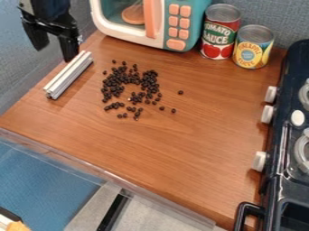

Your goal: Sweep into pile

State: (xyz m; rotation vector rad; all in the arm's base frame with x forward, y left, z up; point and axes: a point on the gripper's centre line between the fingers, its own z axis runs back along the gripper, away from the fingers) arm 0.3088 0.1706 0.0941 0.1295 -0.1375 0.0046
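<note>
I need to sweep the dark beans into a pile, so I should next grab the pale grey bar with my gripper by its middle.
My black gripper [54,53] hangs at the upper left, near the table's left edge, its two fingers spread apart with nothing between them. The tip of its right-hand finger shows just above and left of the far end of a silver ribbed metal bar [68,75]; whether they touch I cannot tell. That bar lies slantwise on the brown wooden table [175,149]. To its right, small dark beans [145,83] are scattered in a loose, uneven patch with a gap in its middle, and a few lie apart on the right.
A teal and white toy microwave [181,22] stands at the back, with a tomato sauce can [219,34] and a pineapple can [253,48] to its right. The dark toy stove [289,131] borders the right side. A clear raised strip [114,180] runs along the front edge.
</note>
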